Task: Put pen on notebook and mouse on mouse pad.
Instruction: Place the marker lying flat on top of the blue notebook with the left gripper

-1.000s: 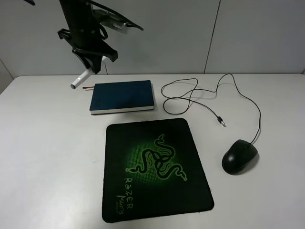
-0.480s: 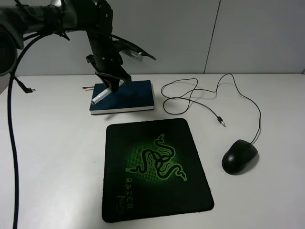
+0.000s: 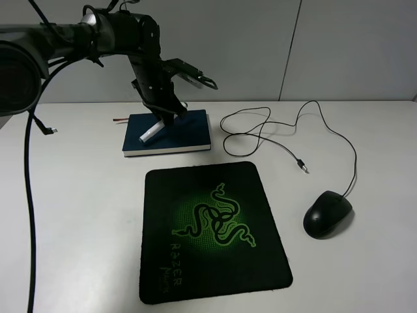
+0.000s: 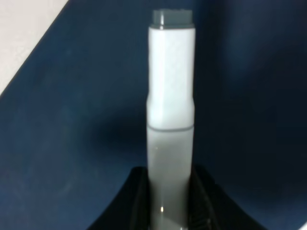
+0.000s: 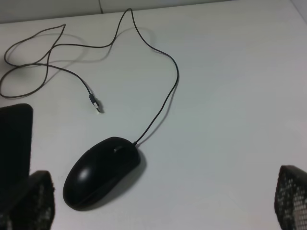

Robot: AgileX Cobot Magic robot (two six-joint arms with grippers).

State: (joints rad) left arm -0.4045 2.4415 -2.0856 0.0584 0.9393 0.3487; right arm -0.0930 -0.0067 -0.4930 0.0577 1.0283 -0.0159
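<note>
I should open my left gripper: the pen's lower end touches the notebook cover inside its edges, so the pen would stay there.
My left gripper is shut on the white pen, which slants down over the left part of the teal-blue notebook. In the left wrist view the pen stands out from between the black fingers, close above the notebook cover; contact cannot be told. The black mouse lies on the table right of the mouse pad. Out of the fixed camera's view hangs my right gripper, open, its fingers wide apart, with the mouse in its wrist view. A corner of the mouse pad shows beside it.
The mouse cable loops across the table behind the mouse, right of the notebook, and ends in a small plug. A reddish ribbon sticks out at the notebook's far left. A loose cable from the left arm hangs down at the left.
The left arm has carried the pen from above the table left of the notebook, rightward and down, to just over the notebook's cover. Mouse, cable and pad have not moved.
</note>
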